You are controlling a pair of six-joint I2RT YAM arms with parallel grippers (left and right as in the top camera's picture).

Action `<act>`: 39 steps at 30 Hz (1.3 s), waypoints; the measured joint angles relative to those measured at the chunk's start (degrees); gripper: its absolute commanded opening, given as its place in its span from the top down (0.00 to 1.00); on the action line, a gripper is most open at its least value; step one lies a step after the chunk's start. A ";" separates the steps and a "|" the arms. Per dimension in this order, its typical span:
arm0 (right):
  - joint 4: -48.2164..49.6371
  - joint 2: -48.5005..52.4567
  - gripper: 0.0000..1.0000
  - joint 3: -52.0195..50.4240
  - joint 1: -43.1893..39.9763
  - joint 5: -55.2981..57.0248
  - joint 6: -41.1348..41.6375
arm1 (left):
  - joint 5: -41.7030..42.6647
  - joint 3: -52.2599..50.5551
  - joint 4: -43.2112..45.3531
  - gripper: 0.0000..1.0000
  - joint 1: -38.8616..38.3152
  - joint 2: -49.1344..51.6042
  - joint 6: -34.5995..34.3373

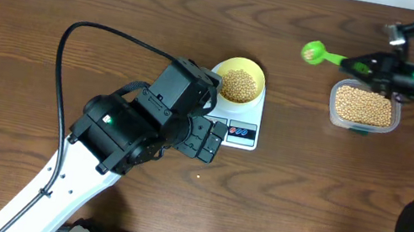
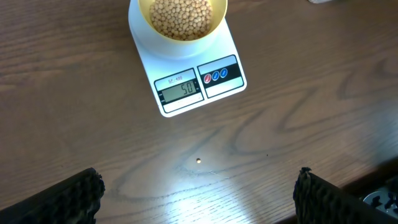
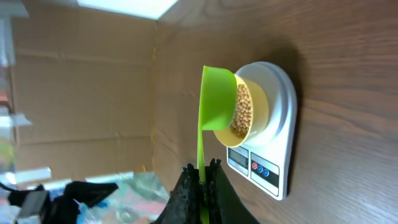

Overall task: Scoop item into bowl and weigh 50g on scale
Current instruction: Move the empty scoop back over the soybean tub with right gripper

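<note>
The green scoop should stay in my right gripper until I lower that gripper about 13 cm and the scoop's cup lies on the tub's beans: that cup is hanging over wood outside the tub's rim.
The pale yellow bowl (image 1: 240,81) holds tan beans (image 2: 181,16) and stands on the white scale (image 1: 243,133). The scale's display (image 2: 180,91) reads 50. My left gripper (image 1: 208,139) is open and empty, high above the table just in front of the scale. My right gripper (image 1: 367,67) is shut on the handle of a green scoop (image 1: 317,53), held above the table left of a clear tub of beans (image 1: 363,107). In the right wrist view the scoop (image 3: 216,99) is turned on its side in front of the bowl (image 3: 247,118).
One stray bean (image 2: 198,160) lies on the wood in front of the scale. A cardboard wall (image 3: 81,93) stands at the left end of the table. Black cable loops over the left arm (image 1: 76,33).
</note>
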 measured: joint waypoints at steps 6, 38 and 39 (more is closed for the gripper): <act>-9.25 0.00 0.99 -0.07 -8.15 -1.29 -5.81 | 0.00 0.00 0.00 0.00 0.00 0.00 0.00; -6.69 0.00 0.99 -0.07 -1.51 37.81 -2.60 | 0.00 0.00 0.00 0.00 0.00 0.00 0.00; -6.67 0.00 0.98 -0.07 -0.72 39.65 -2.10 | 0.00 0.00 0.00 0.00 0.00 0.00 0.00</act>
